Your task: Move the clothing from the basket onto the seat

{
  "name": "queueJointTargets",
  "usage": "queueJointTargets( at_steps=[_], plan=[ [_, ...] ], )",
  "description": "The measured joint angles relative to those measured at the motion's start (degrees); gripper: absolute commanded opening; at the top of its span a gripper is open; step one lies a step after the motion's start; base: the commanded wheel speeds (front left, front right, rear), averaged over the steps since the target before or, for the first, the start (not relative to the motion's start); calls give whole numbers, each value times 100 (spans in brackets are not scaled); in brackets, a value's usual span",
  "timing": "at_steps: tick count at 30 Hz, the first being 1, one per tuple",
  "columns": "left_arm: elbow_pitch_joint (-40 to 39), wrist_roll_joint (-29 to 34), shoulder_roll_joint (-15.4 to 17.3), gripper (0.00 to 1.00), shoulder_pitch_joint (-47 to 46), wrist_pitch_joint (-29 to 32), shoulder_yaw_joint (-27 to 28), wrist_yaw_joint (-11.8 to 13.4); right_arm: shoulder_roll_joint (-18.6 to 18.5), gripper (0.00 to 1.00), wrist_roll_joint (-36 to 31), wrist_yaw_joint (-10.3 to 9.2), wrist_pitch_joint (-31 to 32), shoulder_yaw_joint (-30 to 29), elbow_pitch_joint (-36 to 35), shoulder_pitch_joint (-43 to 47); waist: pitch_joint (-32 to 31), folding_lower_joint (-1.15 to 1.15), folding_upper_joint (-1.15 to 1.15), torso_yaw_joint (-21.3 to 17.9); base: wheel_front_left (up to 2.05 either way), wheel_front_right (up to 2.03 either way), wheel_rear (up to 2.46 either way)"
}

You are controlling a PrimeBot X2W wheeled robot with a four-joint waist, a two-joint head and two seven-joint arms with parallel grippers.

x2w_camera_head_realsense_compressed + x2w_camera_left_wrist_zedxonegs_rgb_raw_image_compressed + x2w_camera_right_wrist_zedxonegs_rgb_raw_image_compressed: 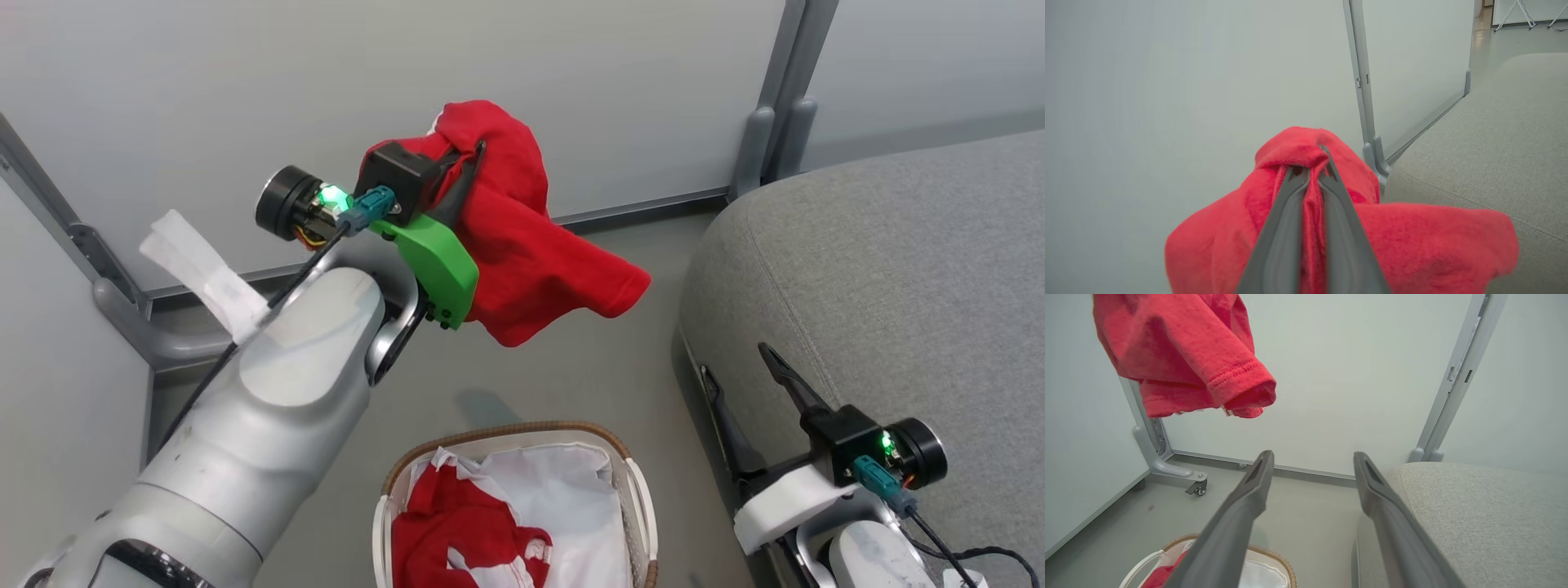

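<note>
Next, my right gripper grabs the red garment by its hanging hemmed end (617, 289) to move the clothing onto the seat (898, 278).
My left gripper (478, 155) is shut on a red garment (531, 245) of the clothing and holds it high in the air above the floor, left of the seat (898, 278). In the left wrist view the fingers (1290, 228) pinch the red cloth (1412, 245) between them. The same garment (1184, 355) hangs at the top left of the right wrist view. More red and white clothing (465, 531) lies in the basket (392, 482) below. My right gripper (739, 380) stands open beside the seat's front corner, nothing between its fingers (1249, 498).
Pale partition panels on grey posts (775, 98) stand behind the basket and the seat. A wheeled partition foot (1175, 471) rests on the grey floor (571, 384). A white liner (571, 498) lies inside the basket.
</note>
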Motion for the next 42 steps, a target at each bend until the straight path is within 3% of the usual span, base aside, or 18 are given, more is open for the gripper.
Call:
queueJointTargets(
  at_steps=[13, 25, 35, 36, 37, 39, 40, 42],
  plan=[
    [-659, -102, 34, 0, -287, 432, -54, -42, 0, 100, -267, 0, -1, 670, 250, -703, -148, 0, 0, 173, 0, 0, 0],
    [-1046, -198, 81, 0, -247, 578, -136, -20, -3, 100, -573, 0, -1, 534, 471, -1491, -195, 0, 0, 377, 0, 0, 0],
    [-1226, -301, 109, 0, -13, 608, -219, 3, -1, 100, -642, 1, -1, 1300, 747, -1886, -267, 0, 0, 430, 0, 0, 0],
    [-1239, -319, 109, 0, 11, 606, -224, 3, 1, 67, -591, 1, -1, 1355, 820, -1915, -278, 0, 0, 432, 0, 0, 0],
    [-1250, -325, 108, 0, 29, 606, -229, 3, 2, 43, -557, 1, -1, 1385, 859, -1937, -286, 0, 0, 433, 0, 0, 0],
    [-1269, -342, 110, 0, 82, 605, -240, 3, 0, 14, -478, 1, -1, 1433, 918, -1986, -303, 0, 0, 434, 0, 0, 0],
    [-1274, -348, 112, 0, 103, 604, -242, 3, 0, 0, -464, 1, -1, 1448, 938, -2003, -308, 0, 0, 433, 0, 0, 0],
    [-1291, -382, 121, 0, 168, 573, -242, 4, 0, 0, -419, 1, -1, 1472, 972, -2028, -315, 0, 0, 433, 0, 0, 0]
  ],
)
